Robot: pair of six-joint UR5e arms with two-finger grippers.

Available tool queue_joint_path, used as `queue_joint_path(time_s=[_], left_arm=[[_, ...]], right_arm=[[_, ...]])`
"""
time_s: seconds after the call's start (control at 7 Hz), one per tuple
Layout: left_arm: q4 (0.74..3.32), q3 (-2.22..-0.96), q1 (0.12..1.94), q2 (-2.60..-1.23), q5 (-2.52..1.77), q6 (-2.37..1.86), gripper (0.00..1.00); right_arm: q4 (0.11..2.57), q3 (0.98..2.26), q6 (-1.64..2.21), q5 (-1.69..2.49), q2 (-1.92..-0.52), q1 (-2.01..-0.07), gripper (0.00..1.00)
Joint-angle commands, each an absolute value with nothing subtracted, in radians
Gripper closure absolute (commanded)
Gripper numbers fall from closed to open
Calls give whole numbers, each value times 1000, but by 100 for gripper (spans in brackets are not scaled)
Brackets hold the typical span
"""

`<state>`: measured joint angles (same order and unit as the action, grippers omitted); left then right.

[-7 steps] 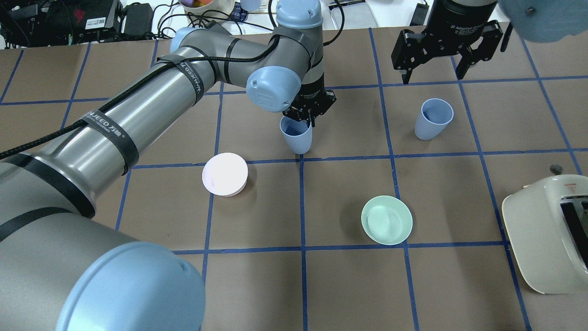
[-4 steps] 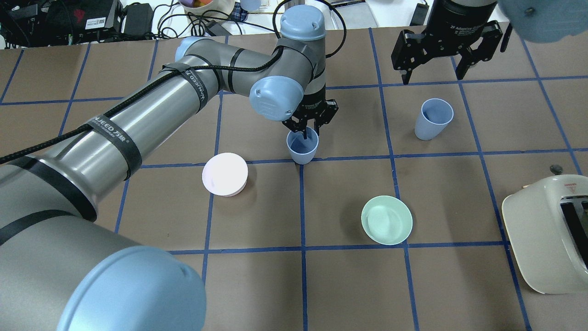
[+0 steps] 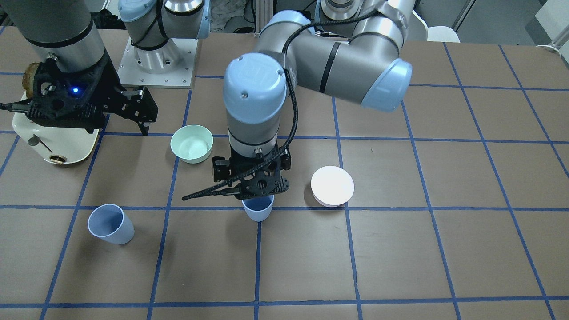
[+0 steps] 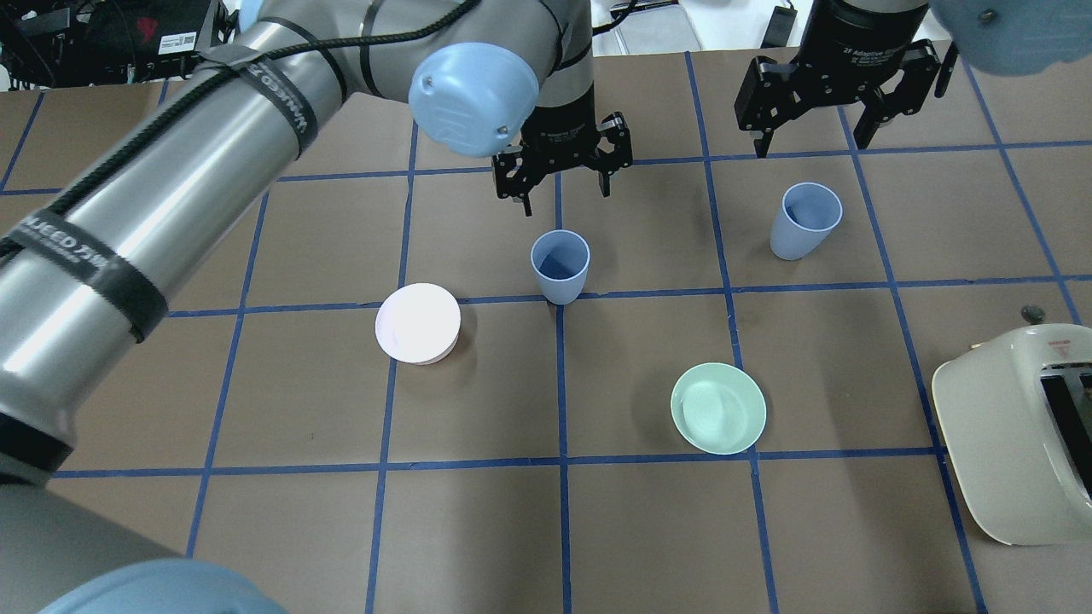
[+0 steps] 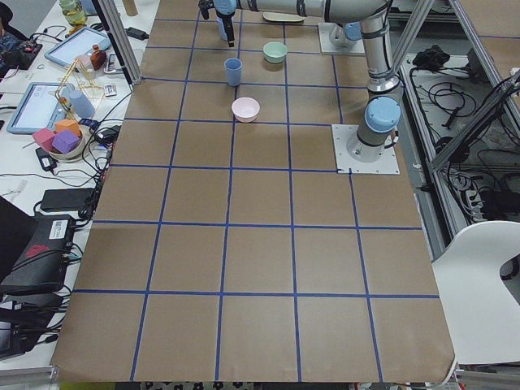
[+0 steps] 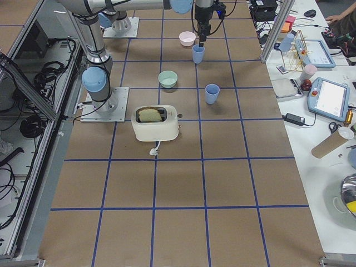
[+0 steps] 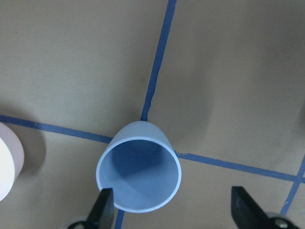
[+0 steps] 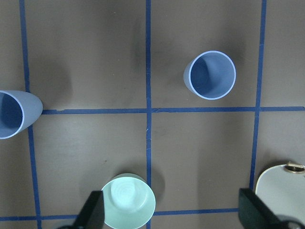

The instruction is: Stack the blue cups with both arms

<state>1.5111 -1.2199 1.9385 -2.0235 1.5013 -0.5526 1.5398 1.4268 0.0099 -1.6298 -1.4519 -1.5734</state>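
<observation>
I need to grab the second blue cup by its rim [image 3: 106, 206] with my right gripper next, so that it can be stacked into the other blue cup [image 3: 258, 210].
One blue cup [image 4: 560, 266] stands upright on a blue tape crossing in mid-table; it also shows in the front view [image 3: 258, 209] and in the left wrist view [image 7: 139, 172]. My left gripper [image 4: 567, 200] is open and empty above it, with one finger on each side of the rim in the left wrist view. The second blue cup [image 4: 805, 220] stands upright to the right, and also shows in the right wrist view [image 8: 209, 75]. My right gripper [image 4: 815, 147] is open and empty, raised beyond that cup.
A pale pink bowl [image 4: 418, 323] sits upright to the left of the middle cup. A mint-green bowl [image 4: 718, 408] sits nearer the robot. A cream toaster [image 4: 1015, 435] stands at the right edge. Cables and devices lie beyond the far table edge.
My left gripper set the tilted cup upright on the table, let go of it, opened and rose away from it. The right gripper and the second cup barely moved.
</observation>
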Motion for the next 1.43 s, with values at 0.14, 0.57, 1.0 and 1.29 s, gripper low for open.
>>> queue_joint_path(time_s=[0.14, 0.57, 1.0, 1.29], left_arm=[[1685, -1222, 1829, -1832, 1499, -324, 0], [1738, -1388, 1743, -1692, 1586, -143, 0], [1666, -1471, 1701, -1635, 1588, -112, 0], [1644, -1479, 1698, -1628, 1591, -112, 0]], right_arm=[[1577, 1430, 3, -1624, -1352, -1446, 0], [1647, 1431, -35, -1628, -1235, -1364, 0], [1769, 1492, -34, -1621, -1169, -1325, 0], [1804, 1586, -34, -1621, -1170, -1325, 0]])
